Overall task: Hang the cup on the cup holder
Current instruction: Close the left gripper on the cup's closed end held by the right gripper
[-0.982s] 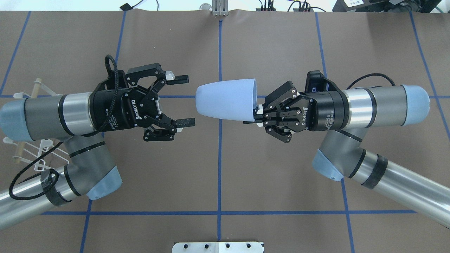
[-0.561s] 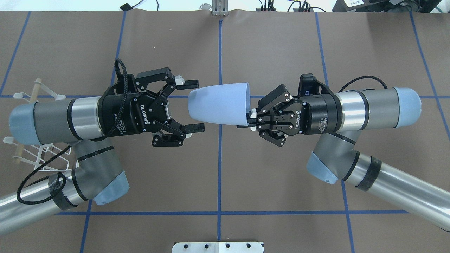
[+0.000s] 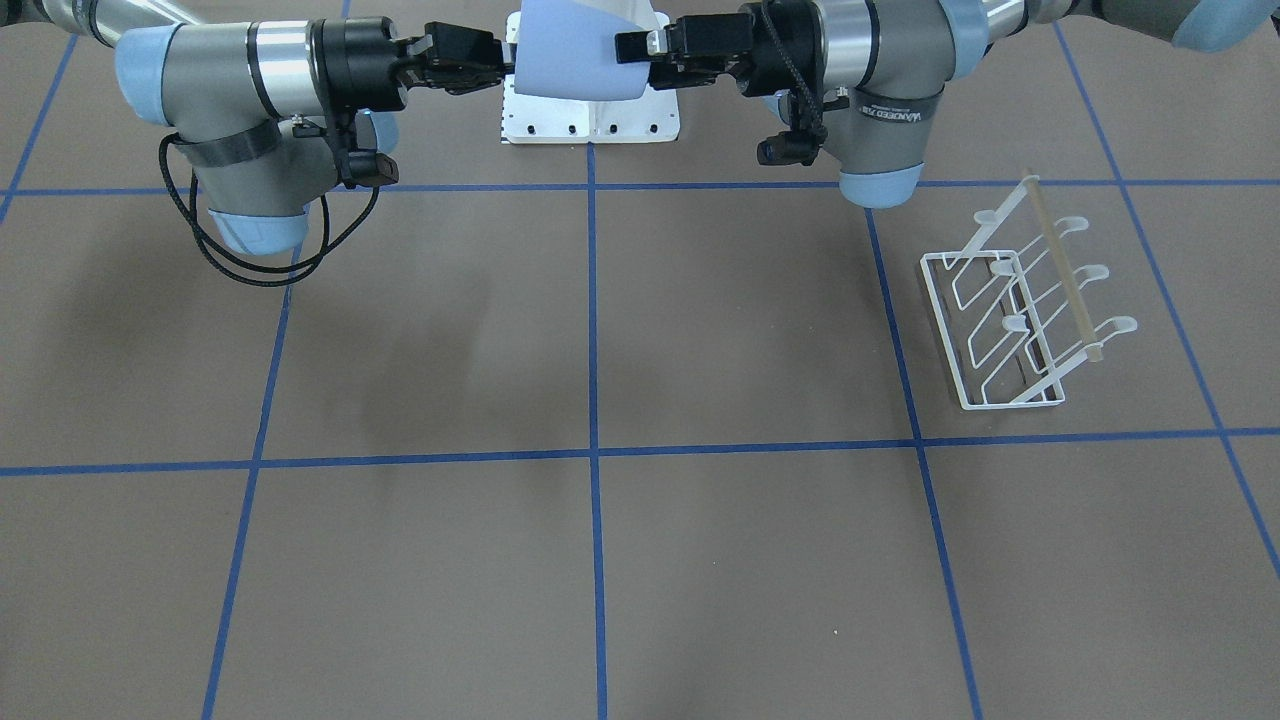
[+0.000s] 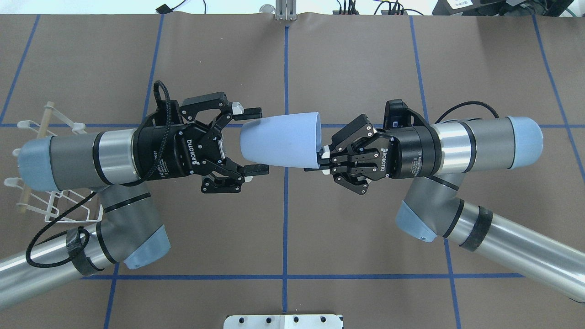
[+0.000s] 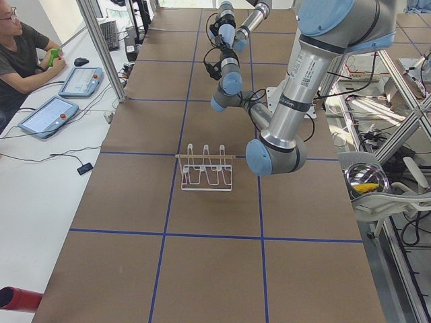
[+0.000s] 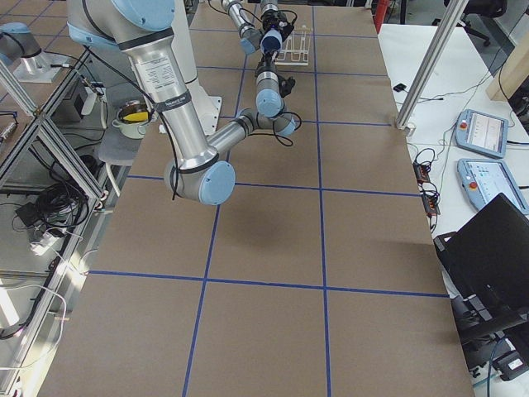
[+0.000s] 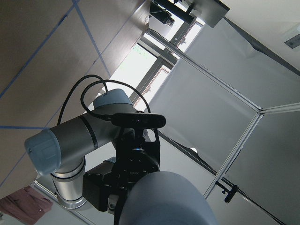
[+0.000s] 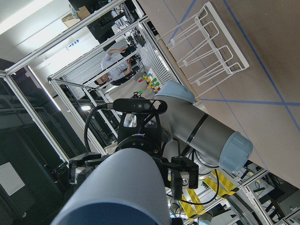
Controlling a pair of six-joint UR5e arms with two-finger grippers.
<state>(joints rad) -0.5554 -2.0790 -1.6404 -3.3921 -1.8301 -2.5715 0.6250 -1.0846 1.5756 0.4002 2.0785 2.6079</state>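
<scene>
My left gripper should close on the light blue cup now, because my fingers reach past its base edge (image 3: 645, 79) and overlap its side (image 3: 617, 77).
The light blue cup (image 4: 279, 140) lies sideways in the air over the table's middle, base toward my left arm. My right gripper (image 4: 320, 158) is shut on the cup's rim. My left gripper (image 4: 254, 140) is open, its fingers (image 4: 252, 111) on the far and near sides of the cup's base end without visibly touching it. In the front view the cup (image 3: 570, 55) hangs between the right gripper (image 3: 497, 62) and the left gripper (image 3: 640, 45). The white wire cup holder (image 3: 1010, 310) stands on the table by my left arm, partly hidden under it from overhead (image 4: 50, 205).
A white mounting plate (image 4: 283, 321) sits at the table's near edge between the arm bases. An operator (image 5: 20, 54) sits at a side desk with tablets. Blue tape lines grid the brown table (image 4: 365, 68).
Both arms have moved toward each other. The cup has shifted left with the right gripper, and the left gripper's open fingers now flank its base end.
</scene>
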